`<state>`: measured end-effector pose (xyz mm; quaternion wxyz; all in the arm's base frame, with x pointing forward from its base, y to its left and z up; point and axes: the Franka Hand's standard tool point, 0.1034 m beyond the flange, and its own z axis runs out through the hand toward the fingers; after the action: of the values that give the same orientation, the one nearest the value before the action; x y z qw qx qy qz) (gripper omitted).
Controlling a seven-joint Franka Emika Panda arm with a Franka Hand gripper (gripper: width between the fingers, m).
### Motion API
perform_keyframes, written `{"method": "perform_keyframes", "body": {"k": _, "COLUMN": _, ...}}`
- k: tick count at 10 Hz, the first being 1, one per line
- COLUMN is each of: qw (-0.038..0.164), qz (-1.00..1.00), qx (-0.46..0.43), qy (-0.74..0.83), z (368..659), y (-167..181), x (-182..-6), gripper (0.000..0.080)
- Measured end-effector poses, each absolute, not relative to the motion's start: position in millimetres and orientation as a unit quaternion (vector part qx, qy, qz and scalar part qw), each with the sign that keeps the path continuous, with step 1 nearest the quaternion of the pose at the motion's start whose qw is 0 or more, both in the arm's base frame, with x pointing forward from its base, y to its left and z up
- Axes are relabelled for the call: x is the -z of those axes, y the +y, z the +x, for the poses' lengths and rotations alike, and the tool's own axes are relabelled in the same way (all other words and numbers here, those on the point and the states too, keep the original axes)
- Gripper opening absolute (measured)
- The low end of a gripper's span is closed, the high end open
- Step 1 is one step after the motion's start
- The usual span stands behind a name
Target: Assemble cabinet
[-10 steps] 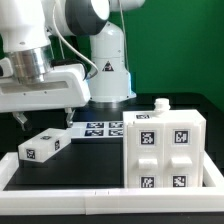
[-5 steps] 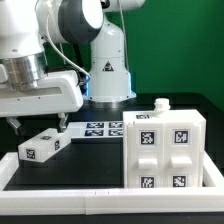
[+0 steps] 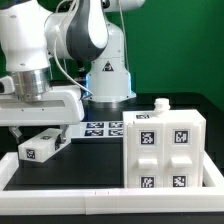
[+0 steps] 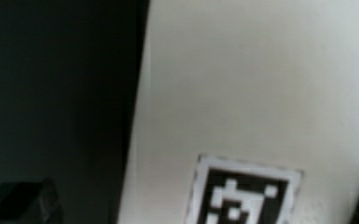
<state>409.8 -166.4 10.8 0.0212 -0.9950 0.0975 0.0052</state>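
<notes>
My gripper's fingers reach down on either side of the small white block (image 3: 41, 146) (image 4: 238, 110), over the block's tagged side. My gripper needs to close on the block now.
The cabinet (image 3: 165, 150) is the big white box at the exterior view's right, upright, its four tagged panels facing the camera. A small white tagged block (image 3: 41, 146) lies on the black table at the exterior view's left. My gripper (image 3: 38, 130) hangs low right over this block, jaws open, one finger on each side of it. In the wrist view the block's white face with one tag (image 4: 247, 196) fills most of the picture. A dark fingertip (image 4: 23, 200) shows beside the block. My gripper (image 4: 194, 205) is open around the block, holding nothing.
The marker board (image 3: 102, 128) lies flat at the back middle, in front of the arm's base (image 3: 108, 85). A small white knob (image 3: 160, 103) sticks up on the cabinet's top. A white raised border (image 3: 90, 190) runs along the table's front and left.
My gripper has moved toward the exterior view's left and down, from above the block's far end to low over it. The block and the cabinet have not moved.
</notes>
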Motion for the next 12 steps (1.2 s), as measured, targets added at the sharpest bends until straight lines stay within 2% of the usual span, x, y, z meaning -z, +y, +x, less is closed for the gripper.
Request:
{"method": "perform_keyframes", "body": {"k": 3, "qw": 0.016, "qz": -0.996, "qx": 0.000, "qy": 0.090, "z": 411, "y": -161, "x": -6.8, "gripper": 0.0765}}
{"method": "perform_keyframes", "body": {"k": 4, "qw": 0.016, "qz": -0.996, "qx": 0.000, "qy": 0.089, "z": 411, "y": -161, "x": -6.8, "gripper": 0.0586}}
{"method": "perform_keyframes", "body": {"k": 8, "qw": 0.017, "qz": -0.998, "qx": 0.001, "qy": 0.057, "z": 412, "y": -160, "x": -8.7, "gripper": 0.0560}}
{"method": "perform_keyframes", "body": {"k": 10, "qw": 0.025, "qz": -0.999, "qx": 0.004, "qy": 0.040, "z": 423, "y": -147, "x": -28.0, "gripper": 0.0560}}
{"method": "perform_keyframes", "body": {"k": 12, "qw": 0.034, "qz": -0.999, "qx": 0.016, "qy": 0.021, "z": 440, "y": -124, "x": -62.2, "gripper": 0.0560}}
